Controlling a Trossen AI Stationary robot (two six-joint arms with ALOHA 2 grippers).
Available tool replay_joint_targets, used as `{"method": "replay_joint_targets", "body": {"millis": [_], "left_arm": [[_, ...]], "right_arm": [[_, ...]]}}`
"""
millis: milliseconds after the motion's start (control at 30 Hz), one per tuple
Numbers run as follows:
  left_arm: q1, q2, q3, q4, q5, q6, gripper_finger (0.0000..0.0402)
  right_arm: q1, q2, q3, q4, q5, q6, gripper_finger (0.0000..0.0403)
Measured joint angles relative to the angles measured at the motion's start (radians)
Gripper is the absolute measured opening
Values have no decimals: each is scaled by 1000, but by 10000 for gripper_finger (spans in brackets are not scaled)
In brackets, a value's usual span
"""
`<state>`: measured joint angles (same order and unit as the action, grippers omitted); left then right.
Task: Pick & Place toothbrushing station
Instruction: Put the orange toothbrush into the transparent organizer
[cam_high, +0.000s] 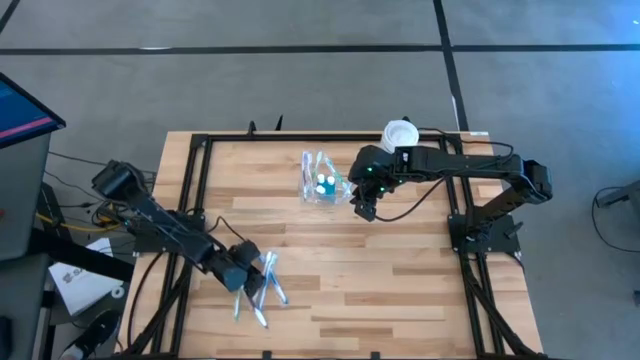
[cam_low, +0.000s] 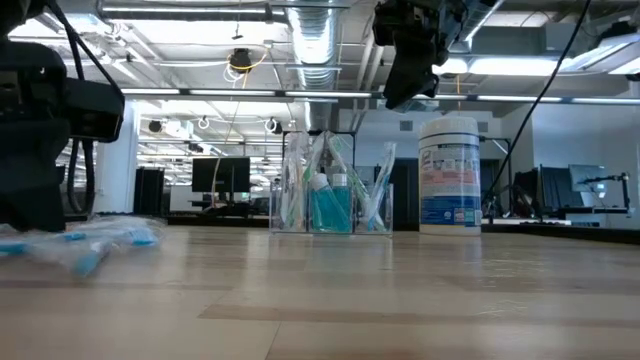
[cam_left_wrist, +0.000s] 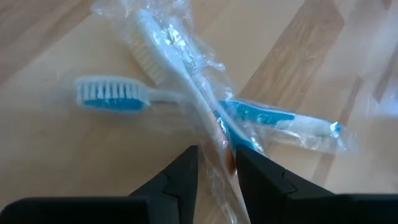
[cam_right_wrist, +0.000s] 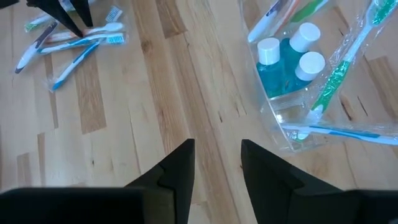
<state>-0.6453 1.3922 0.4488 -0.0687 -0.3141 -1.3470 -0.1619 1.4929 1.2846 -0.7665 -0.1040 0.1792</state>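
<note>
I should next grab the wrapped white toothbrush by its handle (cam_left_wrist: 212, 132) with my left gripper. Then I can place the toothbrush in the toothbrushing station.
The toothbrushing station (cam_high: 322, 180), a clear organizer holding blue bottles with white caps and several toothbrushes (cam_right_wrist: 298, 68), stands upright on the table's far middle (cam_low: 330, 195). My right gripper (cam_high: 365, 208) hangs open just to its right, well above the wood (cam_right_wrist: 216, 162). Near the front left lies a loose pile of toothbrushes (cam_high: 262, 285), some in clear wrappers. My left gripper (cam_high: 243, 272) is low over this pile and open. Its fingers (cam_left_wrist: 186, 177) stand on either side of a wrapped white toothbrush (cam_left_wrist: 186, 87). My left gripper comes at the pile slanting down from the table's left. The wrapped toothbrush's handle end (cam_left_wrist: 219, 146) runs into the gap between its two fingers, lying on the table with the others. I cannot tell whether the fingers touch the wrapper.
A white jar with a blue label (cam_high: 400, 133) stands at the far edge, right of the station (cam_low: 450, 175). A blue-bristled toothbrush (cam_left_wrist: 115, 96) and a wrapped blue one (cam_left_wrist: 280, 118) lie crossed under the white one. Bare wood (cam_high: 380, 280) fills the middle and near right.
</note>
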Motion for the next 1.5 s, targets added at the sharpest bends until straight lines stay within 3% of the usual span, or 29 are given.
{"method": "replay_joint_targets", "body": {"millis": [200, 400, 533, 967, 1233, 1500], "left_arm": [[0, 24, 2, 20, 6, 2, 92], [0, -27, 0, 23, 25, 4, 20], [0, -48, 0, 24, -8, 13, 14], [0, -165, 0, 34, -222, 162, 11], [0, -285, 0, 63, -419, 365, 13], [0, -364, 0, 230, -566, 665, 12]], "right_arm": [[0, 0, 0, 4, 0, -4, 122], [0, 0, 0, 4, 0, -5, 122], [0, 0, 0, 5, 0, -6, 122], [0, 0, 0, 27, 0, -3, 122], [23, 0, 0, 132, -2, -3, 122], [76, 0, 0, 274, -3, -7, 122]]}}
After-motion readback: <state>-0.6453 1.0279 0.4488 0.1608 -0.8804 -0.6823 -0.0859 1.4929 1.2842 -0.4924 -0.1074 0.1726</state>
